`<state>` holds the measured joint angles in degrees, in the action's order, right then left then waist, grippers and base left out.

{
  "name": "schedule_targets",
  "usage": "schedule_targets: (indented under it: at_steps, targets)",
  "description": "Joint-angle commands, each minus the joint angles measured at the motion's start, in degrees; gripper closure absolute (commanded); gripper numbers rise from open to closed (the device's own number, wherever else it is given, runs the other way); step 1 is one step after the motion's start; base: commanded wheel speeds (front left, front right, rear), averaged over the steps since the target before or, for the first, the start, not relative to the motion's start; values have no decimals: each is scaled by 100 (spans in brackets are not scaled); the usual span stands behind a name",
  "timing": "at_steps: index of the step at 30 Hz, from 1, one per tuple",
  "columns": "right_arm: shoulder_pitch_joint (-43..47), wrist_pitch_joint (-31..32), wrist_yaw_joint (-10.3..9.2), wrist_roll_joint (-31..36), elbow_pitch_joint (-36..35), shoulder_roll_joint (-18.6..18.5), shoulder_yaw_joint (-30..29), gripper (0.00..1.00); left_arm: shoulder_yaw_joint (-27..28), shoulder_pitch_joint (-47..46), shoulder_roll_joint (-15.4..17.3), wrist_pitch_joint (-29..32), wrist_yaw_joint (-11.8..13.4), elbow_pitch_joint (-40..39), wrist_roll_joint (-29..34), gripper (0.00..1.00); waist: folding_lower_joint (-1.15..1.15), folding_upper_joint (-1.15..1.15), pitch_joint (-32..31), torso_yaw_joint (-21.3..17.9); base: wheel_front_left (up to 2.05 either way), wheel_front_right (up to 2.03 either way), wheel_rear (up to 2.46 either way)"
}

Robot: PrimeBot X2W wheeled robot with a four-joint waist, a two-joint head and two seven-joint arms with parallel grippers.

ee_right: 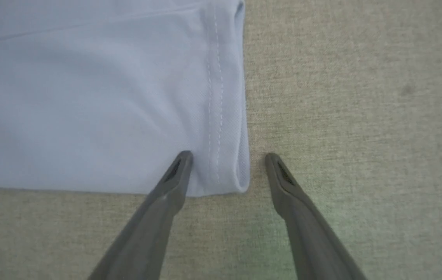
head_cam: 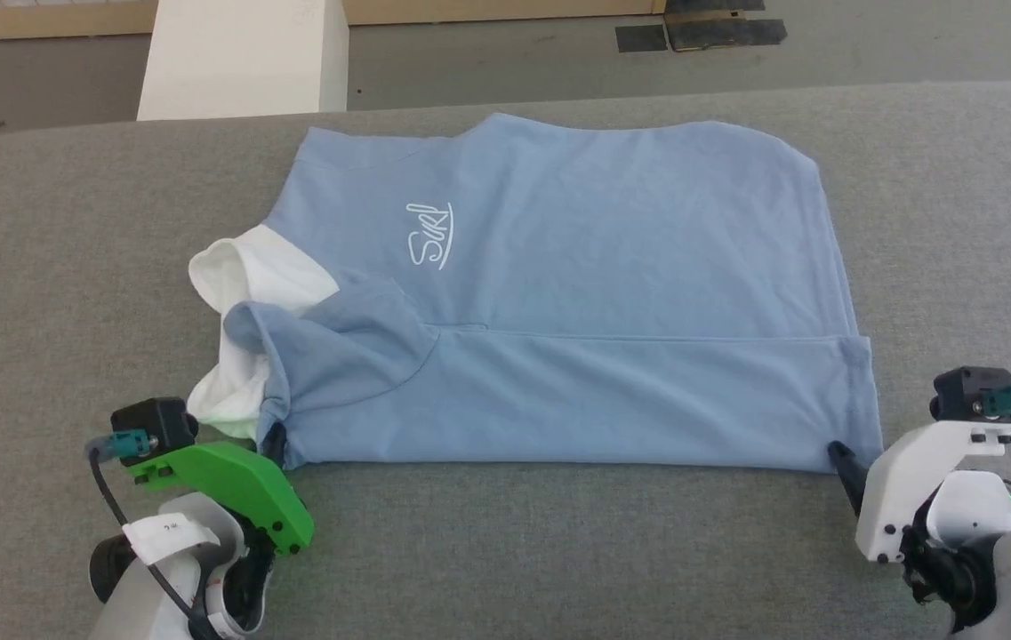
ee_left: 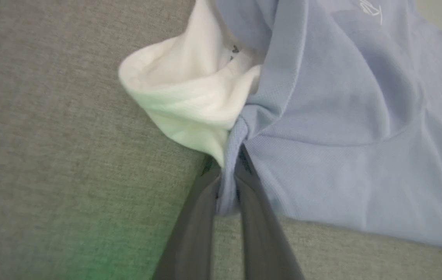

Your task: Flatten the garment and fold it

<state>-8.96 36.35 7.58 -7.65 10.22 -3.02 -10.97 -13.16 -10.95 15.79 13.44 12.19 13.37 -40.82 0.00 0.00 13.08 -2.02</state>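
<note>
I will fold the shirt, and for that my right gripper will next grab the shirt by its hemmed corner (head_cam: 855, 453) (ee_right: 226, 179).
The light blue polo shirt (head_cam: 576, 293) lies on the grey table, its near long edge folded up over the body; white script logo (head_cam: 429, 233) faces up, white collar (head_cam: 243, 284) bunched at the left. My left gripper (head_cam: 276, 447) is shut on the shirt's near left corner, and the left wrist view shows blue fabric (ee_left: 228, 186) pinched between its fingers beside the collar (ee_left: 189, 97). My right gripper (head_cam: 843, 458) is open at the near right corner. In the right wrist view the hemmed corner (ee_right: 224, 171) lies between its spread fingertips (ee_right: 182, 163), not pinched.
The grey cloth-covered table (head_cam: 69, 267) stretches well beyond the shirt on the left, right and near sides. Behind it stand a white block (head_cam: 243, 58) and a grey floor with dark patches (head_cam: 701, 31).
</note>
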Motion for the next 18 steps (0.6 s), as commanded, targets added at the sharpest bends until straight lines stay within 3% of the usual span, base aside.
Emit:
schedule_targets:
  at_steps: [1, 2, 3, 4, 7, 11, 15, 18]
  targets:
    - [29, 388, -9, 5, 18, 13, 40, 11, -52, 48, -54, 7, -33, 51, 40, 100, 0, 0, 4, 46, 0, 0, 0]
    - [54, 627, -9, 30, -73, 13, 58, 63, -60, 47, -57, -20, -42, 50, 47, 100, 0, 0, -2, 64, 0, 0, 0]
    - [77, 766, -9, 67, -163, 13, 68, 78, -64, 49, -58, -47, -49, 52, 54, 100, 0, 0, -14, 75, 0, 0, 0]
    - [113, 893, -9, 92, -282, 13, 75, 100, -74, 55, -55, -80, -63, 57, 66, 100, 0, 0, -34, 85, 0, 0, 0]
    - [159, 829, -9, 149, -621, 13, -5, 100, -60, 57, -25, -341, -113, 13, 153, 100, 0, 0, -112, 98, 0, 0, 0]
    - [178, 190, -9, 110, -980, 14, -49, 100, 50, 69, 53, -1066, -108, -157, 423, 100, 0, 0, -295, 96, 0, 0, 0]
    - [312, -425, -9, 12, -1298, 14, -35, 100, 174, 307, 143, -1489, 52, -474, 606, 100, 0, 0, -509, 86, 0, 0, 0]
    - [560, -657, -9, -30, -1558, 14, -29, 100, 229, 696, 240, -1462, 262, -875, 678, 100, 0, 0, -676, 94, 0, 0, 0]
